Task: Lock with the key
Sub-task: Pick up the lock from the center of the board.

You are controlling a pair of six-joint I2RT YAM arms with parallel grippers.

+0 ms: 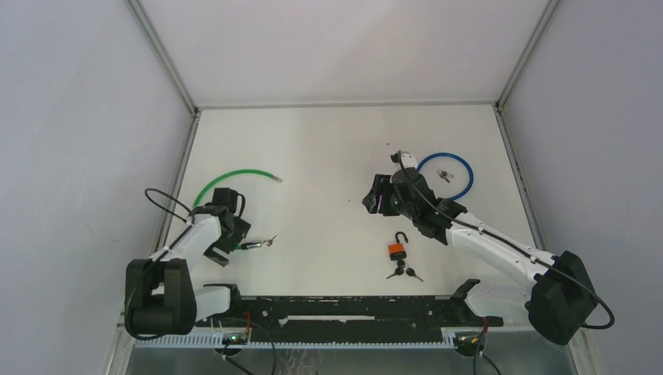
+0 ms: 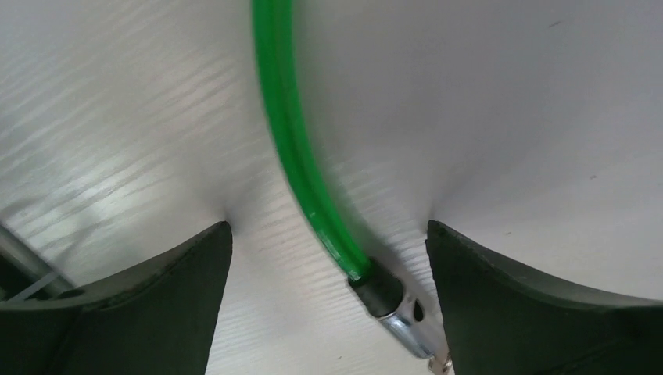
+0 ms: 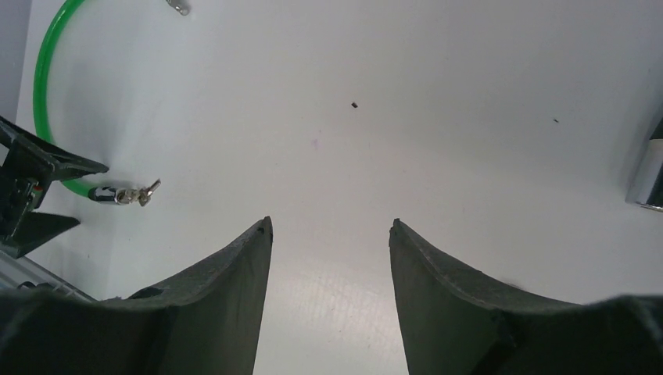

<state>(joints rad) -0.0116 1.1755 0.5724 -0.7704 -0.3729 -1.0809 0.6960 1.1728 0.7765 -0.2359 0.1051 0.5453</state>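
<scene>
My left gripper should close on the cable, because the green cable runs between both fingers beside its black collar. Closing now would hold it.
An orange padlock lies on the white table with its shackle swung open. Black-headed keys lie just in front of it. My right gripper hovers just beyond the padlock, open, with only bare table between its fingers. My left gripper is low over the near end of a green cable lock. It is open, and the green cable with its black collar and metal tip lies between the fingers, touching neither.
A small key sits at the green cable's metal tip. A blue cable loop with keys inside lies at the back right. A chrome part shows at the right edge. Grey walls surround the table.
</scene>
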